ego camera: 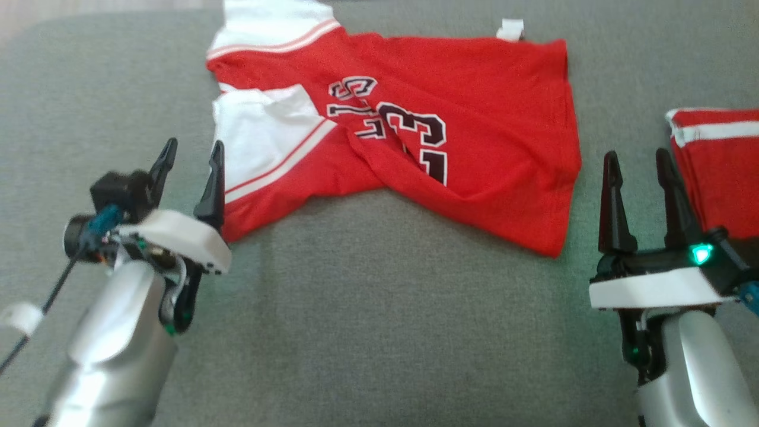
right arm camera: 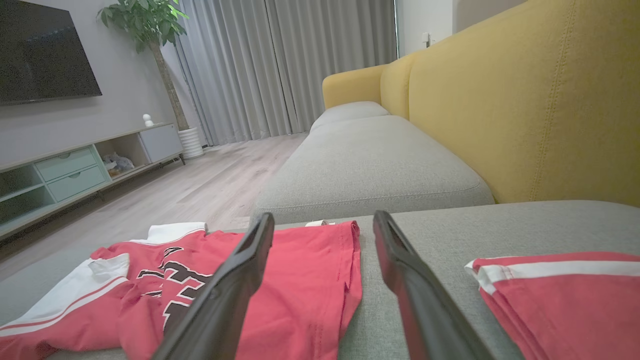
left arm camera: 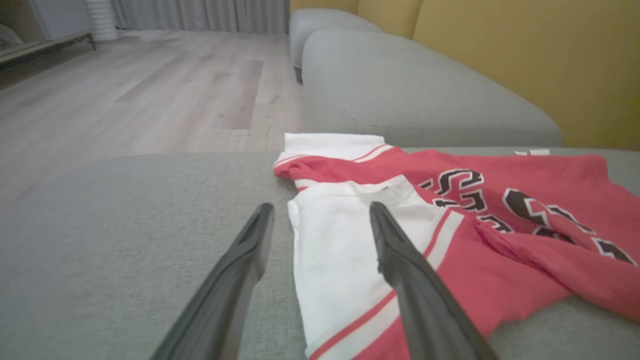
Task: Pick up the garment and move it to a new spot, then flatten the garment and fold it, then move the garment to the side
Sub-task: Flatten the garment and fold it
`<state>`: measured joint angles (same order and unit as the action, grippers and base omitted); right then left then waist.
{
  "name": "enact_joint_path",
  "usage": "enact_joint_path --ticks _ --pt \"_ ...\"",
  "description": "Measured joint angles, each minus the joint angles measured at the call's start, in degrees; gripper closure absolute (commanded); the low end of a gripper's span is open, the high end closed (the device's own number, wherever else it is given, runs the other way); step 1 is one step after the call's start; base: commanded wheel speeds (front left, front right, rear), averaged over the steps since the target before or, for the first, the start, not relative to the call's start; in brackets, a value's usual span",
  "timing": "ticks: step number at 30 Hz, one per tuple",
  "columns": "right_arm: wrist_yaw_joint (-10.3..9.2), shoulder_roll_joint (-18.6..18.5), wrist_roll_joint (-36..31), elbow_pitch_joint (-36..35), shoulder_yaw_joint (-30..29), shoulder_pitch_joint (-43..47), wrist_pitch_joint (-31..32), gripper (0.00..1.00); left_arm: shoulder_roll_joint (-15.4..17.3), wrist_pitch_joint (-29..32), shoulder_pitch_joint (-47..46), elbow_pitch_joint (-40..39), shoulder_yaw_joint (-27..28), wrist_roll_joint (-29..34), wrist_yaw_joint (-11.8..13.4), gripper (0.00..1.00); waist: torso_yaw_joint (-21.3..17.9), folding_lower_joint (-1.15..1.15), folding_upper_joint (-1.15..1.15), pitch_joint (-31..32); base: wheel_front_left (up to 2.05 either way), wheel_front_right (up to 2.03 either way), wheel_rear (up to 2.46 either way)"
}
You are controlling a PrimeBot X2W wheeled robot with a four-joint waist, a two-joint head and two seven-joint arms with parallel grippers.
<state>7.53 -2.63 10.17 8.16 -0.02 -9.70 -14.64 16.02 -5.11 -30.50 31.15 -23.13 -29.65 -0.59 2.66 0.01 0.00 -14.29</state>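
Observation:
The left gripper grabs the near white sleeve by its loose outer edge [ego camera: 216, 117] next, since the rest of the jersey [ego camera: 491, 107] lies slack across the cushion.
The garment [ego camera: 450, 118] is a red jersey with white sleeves and black numbers, lying crumpled and partly folded over itself on the grey cushion [ego camera: 367, 332]. In the left wrist view the garment [left arm camera: 450, 235] has its white sleeve between and just beyond my fingers. My left gripper [ego camera: 190, 157] stands open at the sleeve's left edge, empty. My right gripper [ego camera: 639, 166] is open and empty, just right of the jersey's hem. In the right wrist view the garment [right arm camera: 300, 285] spreads to the left behind one finger.
A second red piece with a white stripe [ego camera: 720, 166] lies folded at the right edge, close beside my right gripper. The yellow sofa back [right arm camera: 525, 100] rises behind the cushion. Wood floor [left arm camera: 150, 90] lies beyond the cushion's far edge.

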Motion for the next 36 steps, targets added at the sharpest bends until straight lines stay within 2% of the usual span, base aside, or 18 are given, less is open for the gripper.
enact_joint_path --ticks 12,19,30,31,32,36 --pt "0.0 -0.01 -0.09 -1.01 0.92 -3.08 0.0 0.0 0.54 1.33 -15.58 12.68 -5.53 5.12 -4.53 0.0 -3.39 0.0 0.0 -7.51 0.0 0.0 0.0" --pt "0.0 -0.01 -0.09 -1.18 1.25 -3.19 0.0 0.0 -0.76 -0.58 -17.68 18.2 -7.27 5.5 -5.44 0.0 -5.14 0.0 0.0 -8.96 0.0 0.0 0.0" --pt "0.0 -0.01 -0.09 -1.69 1.36 -3.19 0.0 0.0 -0.94 -3.32 -22.76 25.76 -10.16 6.5 -6.5 0.0 -6.61 -0.01 0.0 -9.8 0.0 0.0 0.0" --pt "0.0 -0.01 -0.09 -1.69 1.37 -3.19 0.0 0.0 -1.08 -3.3 -23.02 26.33 -10.43 6.5 -6.5 0.86 -6.63 -0.01 0.0 -9.82 0.0 0.0 0.0" --pt "0.0 -0.01 -0.09 -1.68 1.37 -3.19 0.0 0.0 -1.18 -3.3 -23.25 26.74 -10.62 6.5 -6.5 1.0 -6.64 -0.01 0.0 -9.84 0.0 0.0 0.0" --pt "0.0 -0.01 -0.09 -1.66 1.37 -3.2 0.0 0.0 -1.55 -4.16 -23.8 28.0 -11.35 6.37 -6.56 1.0 -6.57 -0.01 0.0 -9.73 0.0 0.0 0.0"
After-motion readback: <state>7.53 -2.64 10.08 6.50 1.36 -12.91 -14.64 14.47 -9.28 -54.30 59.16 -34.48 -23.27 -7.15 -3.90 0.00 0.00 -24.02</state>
